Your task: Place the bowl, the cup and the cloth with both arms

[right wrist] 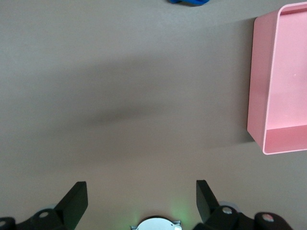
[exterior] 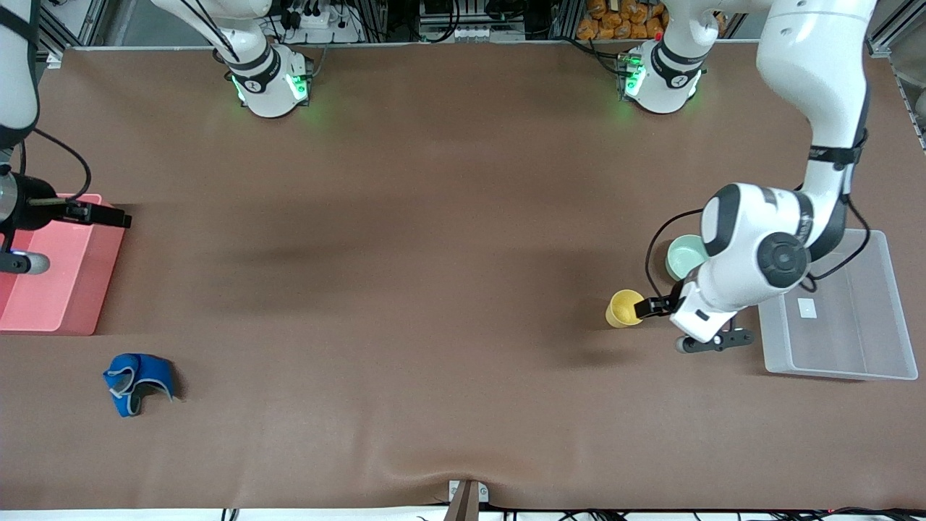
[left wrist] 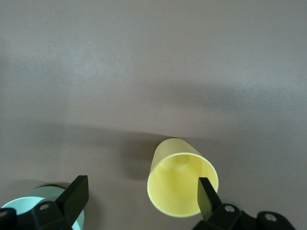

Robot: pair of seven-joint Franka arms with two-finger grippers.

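Next, my left gripper needs to grab the yellow cup by its rim (exterior: pixel 626 294) to place the cup in the clear plastic bin.
The yellow cup (exterior: pixel 623 307) stands on the brown table, with the mint-green bowl (exterior: pixel 684 255) close by, farther from the front camera. My left gripper (exterior: pixel 660 300) is open. In the left wrist view (left wrist: pixel 142 191) one finger reaches just inside the cup's (left wrist: pixel 182 184) rim and the other is by the bowl (left wrist: pixel 48 192). The blue cloth (exterior: pixel 137 383) lies crumpled toward the right arm's end, nearer the front camera, and shows partly in the right wrist view (right wrist: pixel 189 2). My right gripper (exterior: pixel 108 215) is open and empty (right wrist: pixel 141 189) over the bare table beside the pink bin.
A pink bin (exterior: pixel 65 289) sits at the right arm's end of the table; it also shows in the right wrist view (right wrist: pixel 261 81). A clear plastic bin (exterior: pixel 839 373) sits at the left arm's end, beside the bowl and cup.
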